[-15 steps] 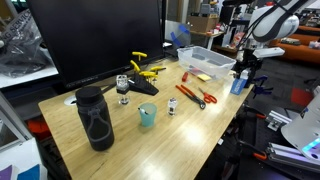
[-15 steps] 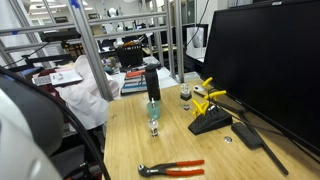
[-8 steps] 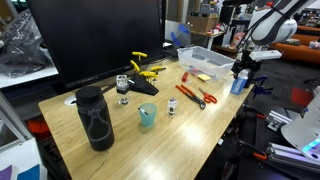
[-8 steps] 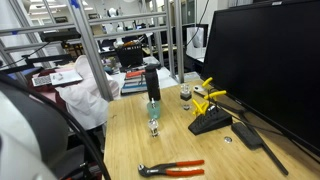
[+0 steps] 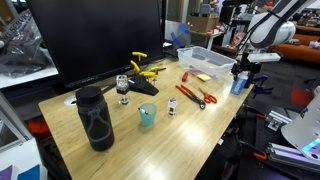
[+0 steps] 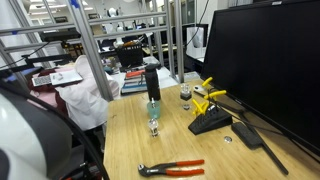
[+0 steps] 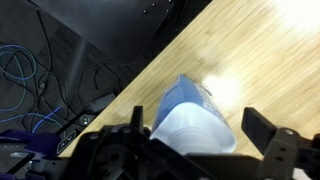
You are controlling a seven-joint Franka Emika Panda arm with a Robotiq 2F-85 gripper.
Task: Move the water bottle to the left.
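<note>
The robot's open fingers are around the water bottle's paler top (image 5: 241,77) (image 7: 193,128), one on each side. The gripper needs to close on it now. Closing now would hold the water bottle's top.
The water bottle (image 5: 238,83) is slim, translucent blue with a paler top. It stands upright at the table's edge in an exterior view, beside the clear bin. My gripper (image 5: 243,67) hangs just above it. In the wrist view the bottle (image 7: 188,108) fills the space between my open gripper (image 7: 198,128). One finger sits close against its side. The other finger (image 7: 263,128) stands apart from it with a gap. The bottle is out of view in the exterior view that shows the pliers up close.
A clear bin (image 5: 210,62) stands beside the bottle. Red pliers (image 5: 192,94), a teal cup (image 5: 147,116), a large black patterned bottle (image 5: 95,118) and yellow-handled tools (image 5: 143,70) lie further along the table. A black monitor (image 5: 95,40) stands behind. Cables hang beyond the table edge (image 7: 40,80).
The arm has shifted slightly above the bottle. The bottle has not moved.
</note>
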